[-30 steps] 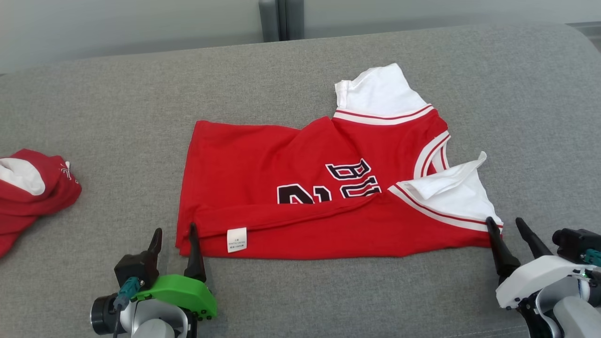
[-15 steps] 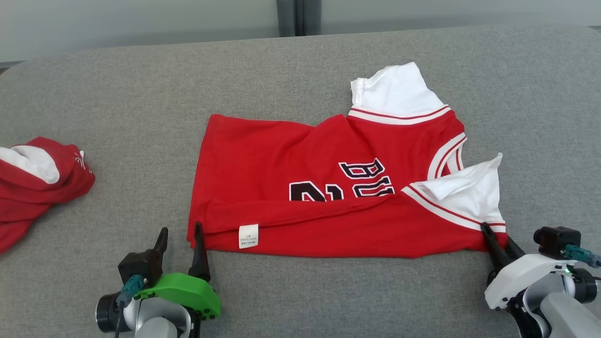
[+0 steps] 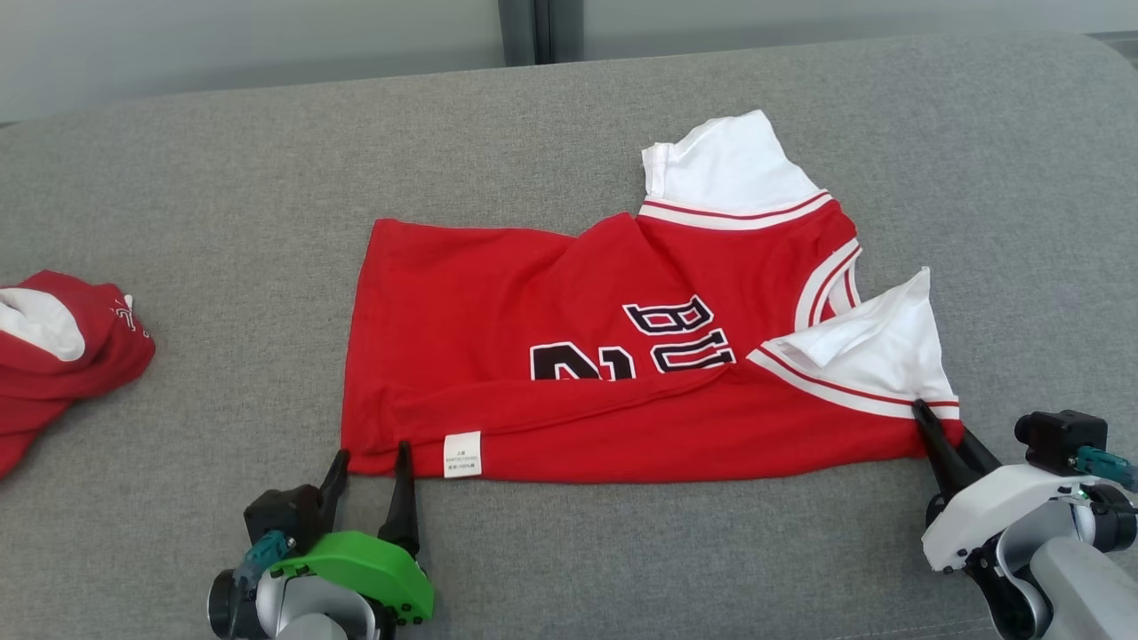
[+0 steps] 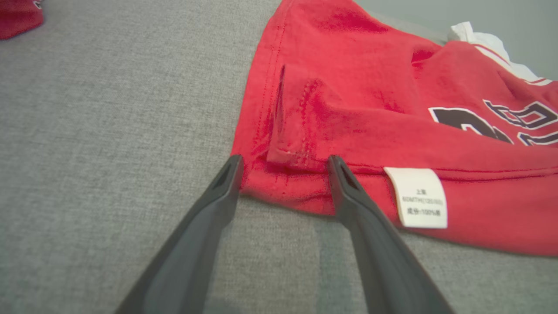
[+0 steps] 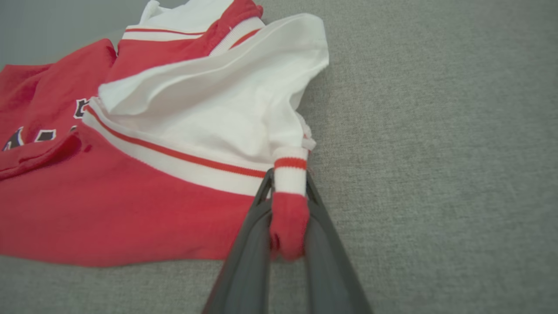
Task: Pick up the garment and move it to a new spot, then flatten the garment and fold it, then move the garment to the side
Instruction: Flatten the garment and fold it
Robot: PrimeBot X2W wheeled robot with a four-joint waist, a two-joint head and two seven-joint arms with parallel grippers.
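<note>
My left gripper needs to grab the jersey's hem corner (image 3: 370, 453) beside the white label (image 3: 462, 454) next, so it can flatten the folded-over bottom.
A red jersey (image 3: 569, 356) with white sleeves and black lettering lies flat on the grey cushion, its near edge folded over and a white label (image 3: 462, 454) showing. My left gripper (image 3: 373, 453) is open at the jersey's near left corner. In the left wrist view the hem corner (image 4: 285, 174) lies between the two dark fingers of the left gripper (image 4: 284, 165). My right gripper (image 3: 935, 425) is shut on the near right corner. In the right wrist view the right gripper (image 5: 287, 176) pinches a red-and-white fold of the jersey (image 5: 152, 144).
A second red and white garment (image 3: 53, 356) lies bunched at the far left; a bit of it shows in the left wrist view (image 4: 17, 13). The grey fabric surface (image 3: 222, 222) spreads wide around the jersey. A pale wall with a dark post (image 3: 524, 31) stands behind.
My right gripper, open a second ago, has shut on the jersey's near right corner. My left gripper has moved right and down so its fingers straddle the near left corner. The camera has shifted slightly.
</note>
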